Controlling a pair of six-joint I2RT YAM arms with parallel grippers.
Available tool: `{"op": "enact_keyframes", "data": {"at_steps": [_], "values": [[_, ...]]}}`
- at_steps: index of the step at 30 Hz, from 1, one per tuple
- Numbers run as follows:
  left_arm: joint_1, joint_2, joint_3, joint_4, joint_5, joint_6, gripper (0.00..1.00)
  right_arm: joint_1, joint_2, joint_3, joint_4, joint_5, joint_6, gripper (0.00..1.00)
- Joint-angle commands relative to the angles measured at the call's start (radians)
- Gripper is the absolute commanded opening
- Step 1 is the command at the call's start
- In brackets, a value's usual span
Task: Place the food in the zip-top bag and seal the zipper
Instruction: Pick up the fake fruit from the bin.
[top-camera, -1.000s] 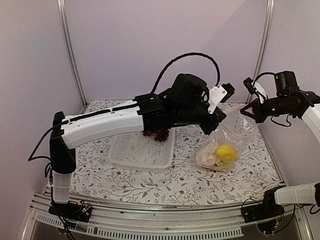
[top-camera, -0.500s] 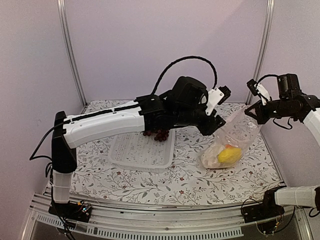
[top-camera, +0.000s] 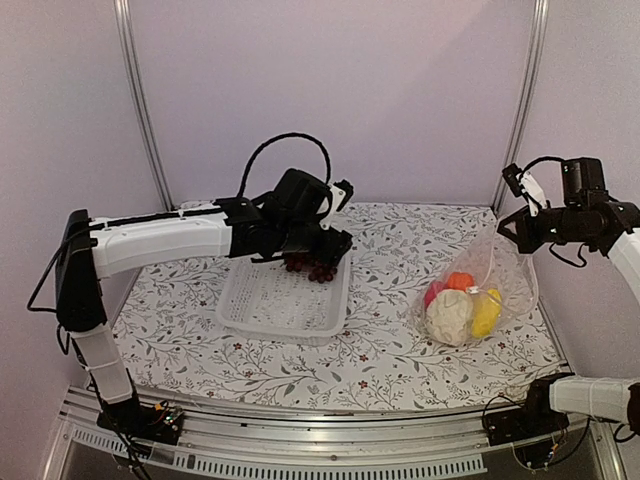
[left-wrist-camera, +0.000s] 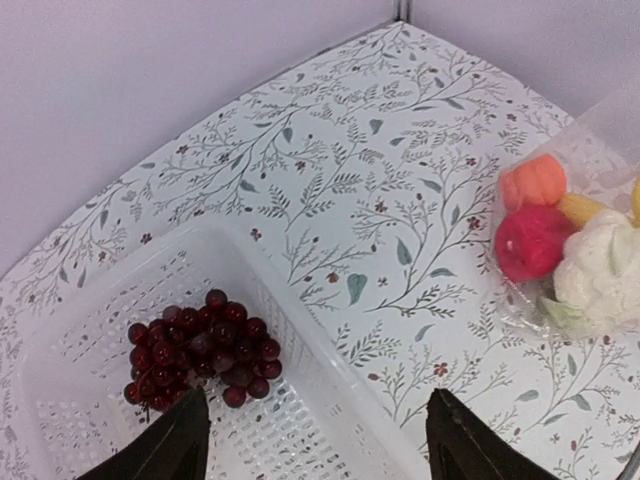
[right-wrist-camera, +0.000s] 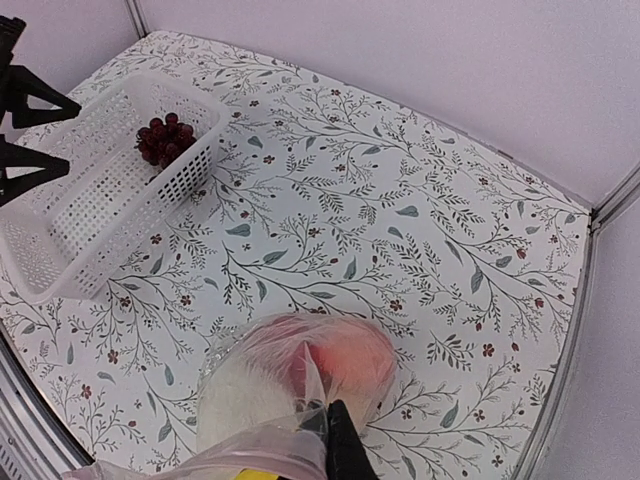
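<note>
My left gripper should grab the grape bunch by its stem end (top-camera: 306, 265) next. That way the grapes hang free to go down into the zip-top bag (top-camera: 500, 275).
The clear zip-top bag (top-camera: 500, 275) hangs at the right, its bottom resting on the table. Inside it are food pieces: a white cauliflower (top-camera: 450, 316), an orange fruit (top-camera: 459, 281), a red pepper (left-wrist-camera: 533, 242) and a yellow piece (top-camera: 487, 312). My right gripper (top-camera: 515, 226) is shut on the bag's upper edge (right-wrist-camera: 318, 418). The zipper is too faint to make out. My left gripper (top-camera: 333, 242) hovers open and empty over the basket's far right corner. The dark grape bunch (left-wrist-camera: 200, 345) lies in that basket, just ahead of the left finger (left-wrist-camera: 175, 445).
The white perforated basket (top-camera: 250, 315) stands left of centre on the flower-patterned tablecloth, holding only the grapes (right-wrist-camera: 165, 138). Metal frame posts (top-camera: 525, 90) rise at the back corners. Bare cloth separates basket and bag.
My left arm has pulled back leftward from the bag's mouth to above the basket, and its gripper has opened. The bag has settled, with more food showing inside.
</note>
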Motion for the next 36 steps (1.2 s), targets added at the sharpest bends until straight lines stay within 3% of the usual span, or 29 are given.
{"op": "enact_keyframes", "data": {"at_steps": [1,9,13,22,36], "values": [[0.101,-0.043,-0.141,0.002,-0.019,-0.12,0.75,-0.009,-0.036,-0.034,0.025,-0.03,0.015,0.0],[0.278,-0.049,-0.298,0.055,0.084,-0.209,0.67,-0.015,-0.052,-0.044,0.025,-0.047,0.016,0.0],[0.344,-0.038,-0.32,0.054,0.15,-0.181,0.57,-0.016,-0.055,-0.047,0.024,-0.05,0.015,0.0],[0.366,0.057,-0.278,-0.005,0.096,-0.049,0.42,-0.018,-0.048,-0.048,0.025,-0.067,0.015,0.0],[0.394,0.219,-0.209,0.046,0.067,0.039,0.37,-0.019,-0.045,-0.061,0.025,-0.086,0.016,0.0]]}}
